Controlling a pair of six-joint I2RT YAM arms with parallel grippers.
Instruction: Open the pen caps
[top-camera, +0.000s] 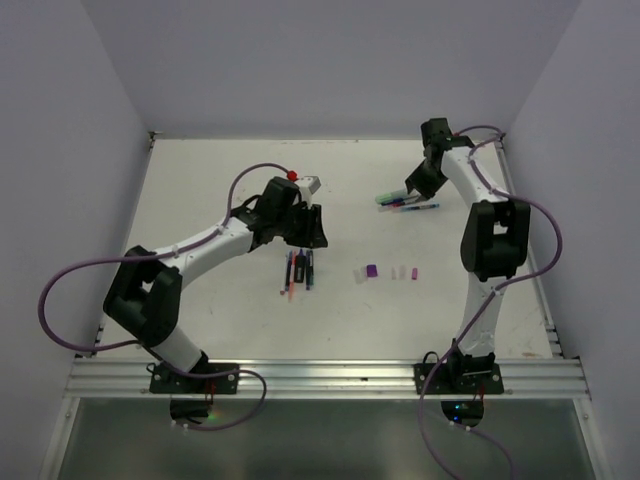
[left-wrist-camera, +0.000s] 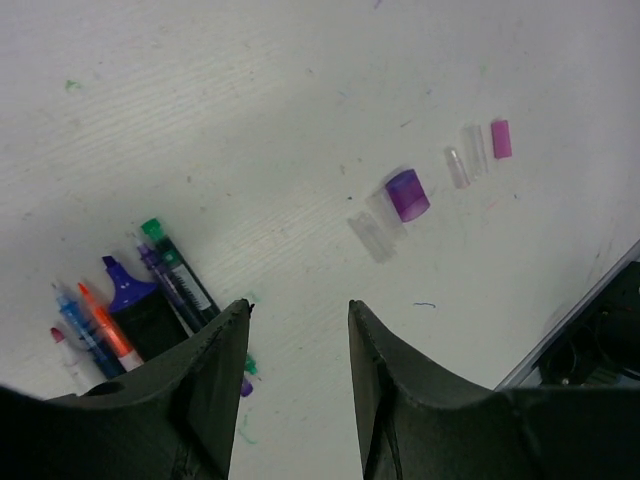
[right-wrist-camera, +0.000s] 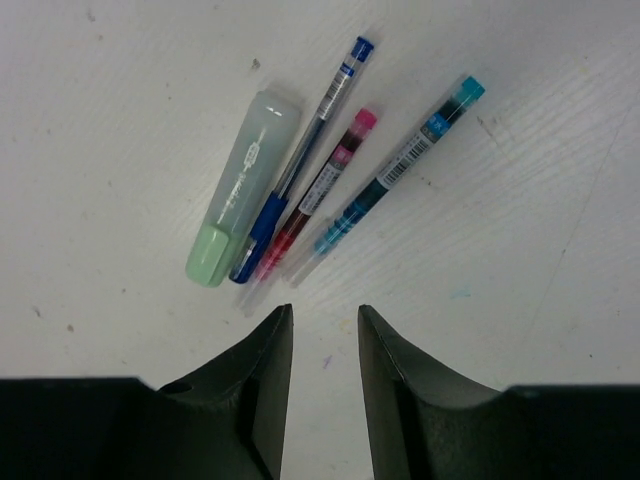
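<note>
The pen's end with the clear cap should stay free for my left gripper, so next my right gripper will grab the teal pen's labelled body (top-camera: 422, 207) (right-wrist-camera: 406, 158).
Several pen caps lie in a short row mid-table: a purple cap (top-camera: 371, 271), a pale pink cap (top-camera: 415, 271) and clear ones between and beside them. The left wrist view shows the purple cap (left-wrist-camera: 408, 194), the pink cap (left-wrist-camera: 501, 138) and a clear cap (left-wrist-camera: 372, 235). One cluster of pens (top-camera: 300, 270) lies below my left gripper (top-camera: 312, 228), at the left finger's edge in the left wrist view (left-wrist-camera: 150, 300). The left gripper (left-wrist-camera: 298, 305) is open and empty. My right gripper (top-camera: 415, 185) is open and empty (right-wrist-camera: 325, 310) just short of a green highlighter (right-wrist-camera: 243, 188), a blue pen (right-wrist-camera: 305, 160), a pink pen (right-wrist-camera: 320, 190) and a teal pen (right-wrist-camera: 400, 165).
White walls enclose the table on three sides. An aluminium rail (top-camera: 330, 375) runs along the near edge with both arm bases. Purple cables (top-camera: 60, 300) loop off the arms. A dark part of the right arm (left-wrist-camera: 600, 340) shows at the lower right of the left wrist view.
</note>
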